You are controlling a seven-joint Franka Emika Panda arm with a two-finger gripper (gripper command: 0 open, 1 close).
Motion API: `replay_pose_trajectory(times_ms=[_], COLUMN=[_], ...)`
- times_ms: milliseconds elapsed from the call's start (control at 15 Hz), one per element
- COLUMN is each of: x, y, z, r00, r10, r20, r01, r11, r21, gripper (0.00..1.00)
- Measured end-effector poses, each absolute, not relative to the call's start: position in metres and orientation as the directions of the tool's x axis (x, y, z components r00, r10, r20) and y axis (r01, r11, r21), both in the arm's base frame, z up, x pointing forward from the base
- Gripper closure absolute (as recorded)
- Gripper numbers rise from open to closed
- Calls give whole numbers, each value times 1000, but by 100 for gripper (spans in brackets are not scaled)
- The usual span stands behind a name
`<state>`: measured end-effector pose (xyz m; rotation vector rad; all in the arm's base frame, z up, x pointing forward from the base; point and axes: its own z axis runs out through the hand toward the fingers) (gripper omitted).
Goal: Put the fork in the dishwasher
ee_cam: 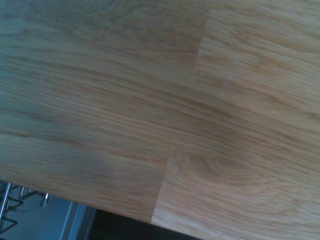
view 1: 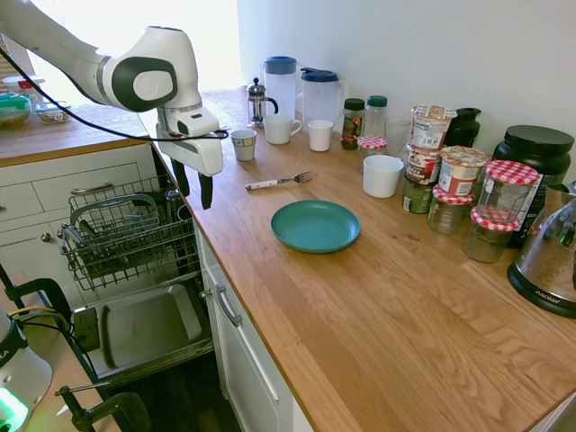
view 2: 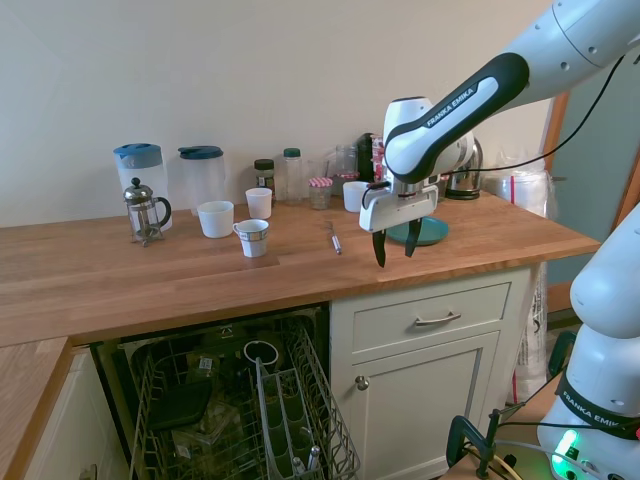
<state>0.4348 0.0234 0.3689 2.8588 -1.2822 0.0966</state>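
The fork's metal teeth lie on the counter, so my gripper needs to grab the fork by its whitish handle [view 1: 263, 184] next. Then the fork can go in the dishwasher.
The fork [view 1: 278, 181] lies flat on the wooden counter, whitish handle toward the left and tines toward the right, between the cups and the teal plate [view 1: 315, 225]. The fork [view 2: 333, 238] also shows behind the gripper in the second exterior view. My gripper [view 1: 194, 191] hangs open and empty above the counter's front edge, left of the fork and apart from it. The gripper [view 2: 393, 248] points straight down. The dishwasher [view 1: 126, 243] stands open below, with its wire rack [view 2: 240, 415] pulled out over the lowered door panel [view 1: 144, 328].
Cups [view 1: 244, 144], a French press [view 1: 258, 102] and two jugs [view 1: 280, 81] stand at the counter's back. Jars and tubs [view 1: 450, 184] crowd the right. White drawers with metal handles [view 1: 225, 306] sit under the counter. The wrist view shows wood grain [ee_cam: 175, 110] and a rack corner [ee_cam: 15, 200].
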Motion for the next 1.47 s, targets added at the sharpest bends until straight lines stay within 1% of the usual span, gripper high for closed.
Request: replay_pose_trajectory(times_ms=[400,733,933,1067,1333,1467], x=[455,480,500,516,555,572], y=[29,46,52,54,48,45], z=[358,368,372,370,366,360], r00=[629,581,522,487,407,358], r10=[-774,-809,-843,-863,-898,-919], r20=[71,85,126,133,168,167], r01=[-773,-804,-834,-849,-880,-901], r11=[-633,-587,-536,-503,-435,-387], r21=[-49,-94,-133,-161,-190,-197], gripper=[0,0,0,0,0,0])
